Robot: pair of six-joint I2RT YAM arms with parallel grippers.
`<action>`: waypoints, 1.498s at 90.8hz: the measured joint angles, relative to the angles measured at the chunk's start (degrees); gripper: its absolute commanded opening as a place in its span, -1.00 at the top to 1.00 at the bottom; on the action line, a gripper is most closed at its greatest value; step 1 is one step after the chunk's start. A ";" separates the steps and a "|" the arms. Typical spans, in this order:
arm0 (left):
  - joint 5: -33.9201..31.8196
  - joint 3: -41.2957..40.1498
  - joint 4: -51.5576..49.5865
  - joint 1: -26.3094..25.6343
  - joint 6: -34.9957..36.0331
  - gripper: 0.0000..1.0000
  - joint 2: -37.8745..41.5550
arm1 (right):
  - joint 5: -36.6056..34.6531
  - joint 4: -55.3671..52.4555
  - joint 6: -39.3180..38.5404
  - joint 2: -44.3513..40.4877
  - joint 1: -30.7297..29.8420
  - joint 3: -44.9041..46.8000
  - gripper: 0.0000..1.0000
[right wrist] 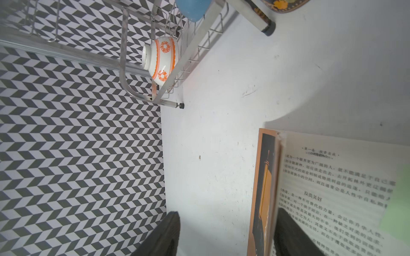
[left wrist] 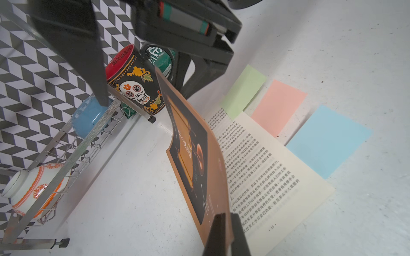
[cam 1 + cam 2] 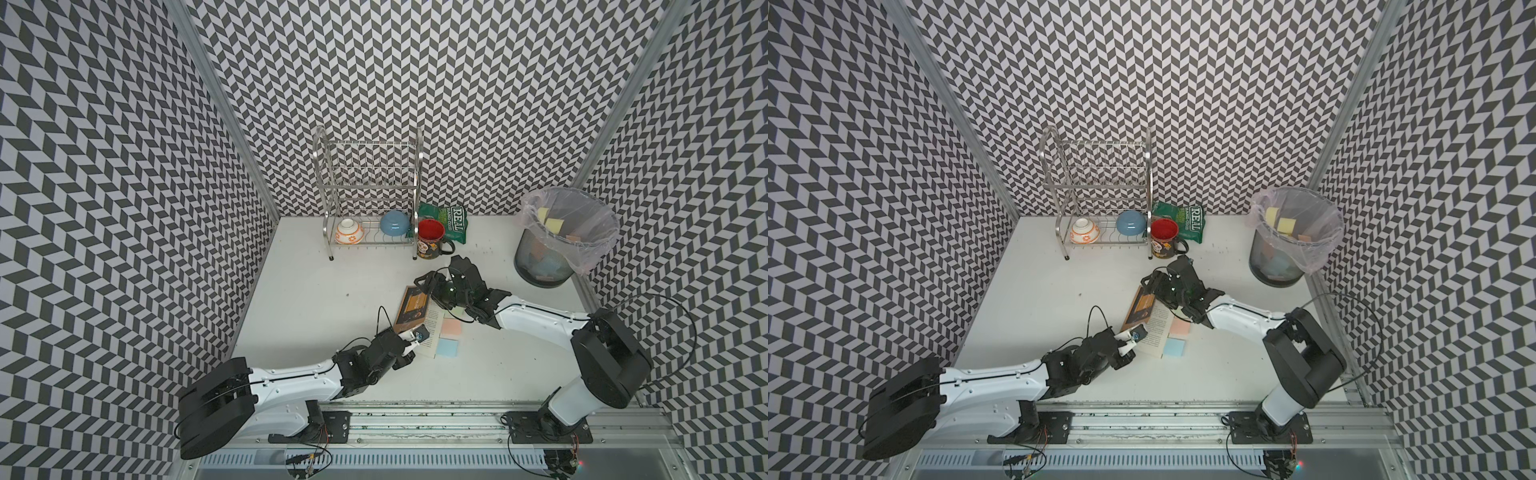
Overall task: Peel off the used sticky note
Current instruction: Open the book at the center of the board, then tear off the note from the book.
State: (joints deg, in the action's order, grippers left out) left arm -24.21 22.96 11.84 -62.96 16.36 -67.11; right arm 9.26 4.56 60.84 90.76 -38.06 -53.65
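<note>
Next, my right gripper grabs the green (image 2: 244, 90) sticky note by its loose end beyond the page's edge to peel it off.
An open book lies mid-table with its orange cover (image 3: 411, 309) (image 2: 193, 144) lifted off the printed page (image 2: 266, 177). Three sticky notes stick out from the page's edge: green (image 2: 244, 90), pink (image 3: 451, 327) (image 2: 279, 106) and blue (image 3: 447, 347) (image 2: 328, 139). My left gripper (image 3: 413, 338) (image 2: 228, 223) is shut on the cover's near corner. My right gripper (image 3: 428, 286) (image 1: 226, 212) is open at the cover's far end. The cover (image 1: 264, 177) stands between its fingers, close against one of them. The green note (image 1: 399, 199) is a blur beside it.
A steel dish rack (image 3: 368, 199) at the back holds an orange-patterned bowl (image 3: 349, 231) and a blue bowl (image 3: 394, 223). A skull mug (image 3: 431, 239) and a green bag (image 3: 451, 220) stand just behind the right gripper. A lined mesh bin (image 3: 557, 237) with discarded notes stands at the back right.
</note>
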 measured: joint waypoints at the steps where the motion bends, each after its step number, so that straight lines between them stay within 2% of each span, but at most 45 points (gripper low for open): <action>1: -0.02 0.07 -0.07 0.00 -0.04 1.00 0.00 | 0.02 -0.24 -0.55 -0.20 0.04 -0.11 -0.45; 18: 0.04 0.63 -0.50 0.85 -1.51 1.00 -0.09 | 0.63 -3.69 -7.13 -7.65 4.92 1.62 -0.40; 30: 0.07 0.63 -0.50 1.14 -2.12 1.00 -0.76 | 2.32 -3.06 -10.56 -15.56 10.29 9.55 -0.35; 38: 0.04 0.66 -0.50 1.14 -2.34 1.00 -0.90 | 3.82 -2.93 -12.55 -17.68 13.53 14.80 -0.34; 55: 0.07 0.68 -0.50 1.25 -2.56 1.00 -0.90 | 7.39 -2.99 -15.96 -15.76 15.37 22.38 -0.27; 85: 0.42 1.07 -0.48 1.27 -2.58 1.00 -1.90 | 13.66 7.06 -17.53 -5.64 16.22 24.09 -0.06; 90: 0.44 1.07 -0.48 1.29 -2.58 1.00 -1.92 | 14.73 9.25 -17.31 -3.74 16.72 24.11 0.03; 94: 0.46 1.07 -0.48 1.36 -2.58 1.00 -1.95 | 15.56 10.82 -16.90 -2.34 17.14 24.13 0.18; 107: 0.50 1.18 -0.46 1.51 -2.60 1.00 -2.34 | 17.44 14.16 -16.20 0.94 18.10 24.26 0.98; 125: 0.70 1.33 -0.35 1.51 -2.78 1.00 -2.38 | 17.22 10.36 -18.58 -0.59 20.00 22.82 1.00; 136: 0.87 1.40 -0.39 1.51 -2.82 1.00 -2.38 | 16.13 5.62 -21.88 -2.99 24.59 20.74 1.00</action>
State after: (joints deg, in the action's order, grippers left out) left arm -23.33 24.36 11.44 -61.45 13.54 -69.49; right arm 25.39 10.17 38.96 87.77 -13.47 -32.91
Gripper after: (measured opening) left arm 0.048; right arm 0.048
